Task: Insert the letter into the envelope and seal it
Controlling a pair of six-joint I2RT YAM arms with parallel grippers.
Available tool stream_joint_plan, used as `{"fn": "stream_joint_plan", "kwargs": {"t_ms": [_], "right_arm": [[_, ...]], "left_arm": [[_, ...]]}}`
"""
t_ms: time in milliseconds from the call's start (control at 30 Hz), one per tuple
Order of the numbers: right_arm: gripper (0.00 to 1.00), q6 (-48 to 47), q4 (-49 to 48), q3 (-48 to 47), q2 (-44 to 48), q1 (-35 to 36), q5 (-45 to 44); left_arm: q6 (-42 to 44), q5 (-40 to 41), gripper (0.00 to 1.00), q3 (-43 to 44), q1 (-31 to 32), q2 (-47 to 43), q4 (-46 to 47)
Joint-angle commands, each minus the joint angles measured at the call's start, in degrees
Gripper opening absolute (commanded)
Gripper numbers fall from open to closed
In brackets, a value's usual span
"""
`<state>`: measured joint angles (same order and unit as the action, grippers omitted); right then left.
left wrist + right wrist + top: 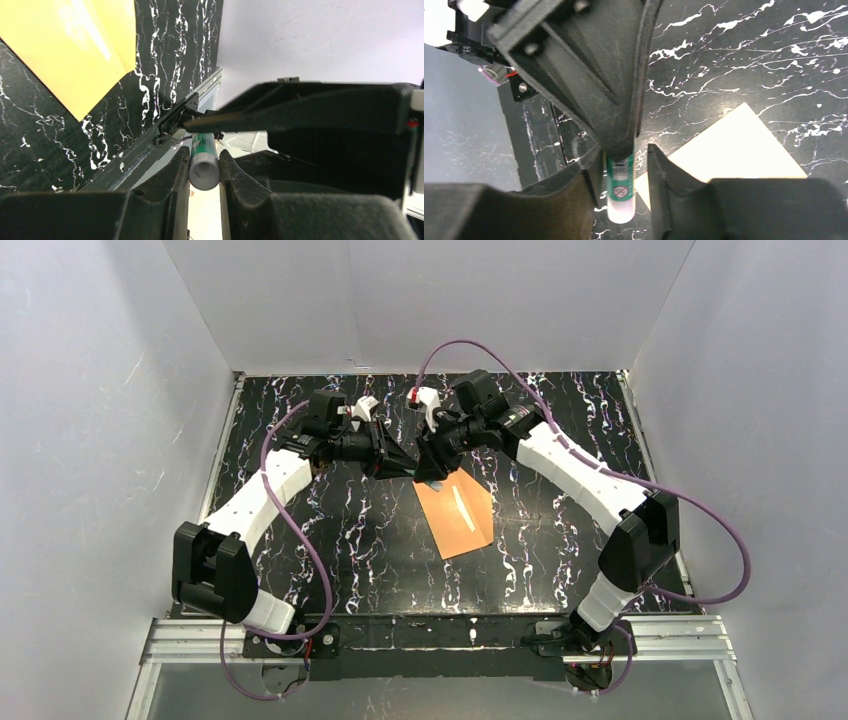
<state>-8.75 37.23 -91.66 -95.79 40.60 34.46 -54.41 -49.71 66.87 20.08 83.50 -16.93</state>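
Observation:
The robot's right gripper will next grab the glue stick's white end (435, 486) (621, 210) opposite the left gripper. This will pull the stick open, so it can seal the envelope.
The orange-brown envelope (458, 515) lies flat in the middle of the table and also shows in the left wrist view (75, 45) and, pale in glare, in the right wrist view (734, 150). The letter is not in view. Both grippers meet just above the envelope's far end. My left gripper (403, 468) is shut on one white end of a green-and-white glue stick (204, 172). My right gripper (430, 465) straddles the stick's other end (620, 190), with a gap beside one finger (664, 175), so it is open.
The table (330, 530) is black with white marbling, with white walls on three sides. A metal rail (440, 635) runs along the near edge by the arm bases. Purple cables loop off both arms.

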Motion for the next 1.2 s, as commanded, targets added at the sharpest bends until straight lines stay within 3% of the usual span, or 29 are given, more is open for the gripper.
{"fn": "stream_joint_plan", "kwargs": {"t_ms": [0,133,300,400,600,700,800,933,1167], "right_arm": [[0.53,4.6,-6.0,2.2,5.4,-1.2,-2.2],[0.83,21.4,-27.9,15.8,16.1,-4.9,-2.8],[0.87,51.6,-59.1,29.8,23.7,-6.4,-6.5],[0.86,64.8,-66.6,34.5,24.8,-6.4,-10.7],[0.81,69.2,-65.4,34.4,25.4,-6.4,-15.3],[0.68,70.0,-64.3,33.4,24.8,-6.4,-15.0],[0.55,73.7,-70.1,34.9,24.2,-6.4,-13.2],[0.61,74.4,-72.4,35.3,23.9,-6.4,-10.7],[0.66,70.5,-67.8,34.6,23.9,-6.4,-10.1]], "left_arm": [[0.2,-4.0,0.0,5.2,-1.2,-0.7,-2.7],[-8.4,-5.3,0.0,4.4,-2.5,-2.3,7.9],[-19.7,-5.5,0.0,2.5,-2.7,-3.7,20.4],[-20.6,-5.0,0.0,4.3,-2.8,-4.1,20.4],[-22.3,-4.3,0.0,5.5,-2.8,-5.0,20.8],[-22.4,-3.6,0.0,5.6,-2.8,-5.6,20.9],[-22.8,-2.9,0.0,5.8,-2.8,-6.0,20.9],[-23.4,-1.9,0.0,5.8,-2.8,-6.8,21.0],[-24.8,-1.2,0.0,6.2,-3.1,-7.6,21.7]]}}
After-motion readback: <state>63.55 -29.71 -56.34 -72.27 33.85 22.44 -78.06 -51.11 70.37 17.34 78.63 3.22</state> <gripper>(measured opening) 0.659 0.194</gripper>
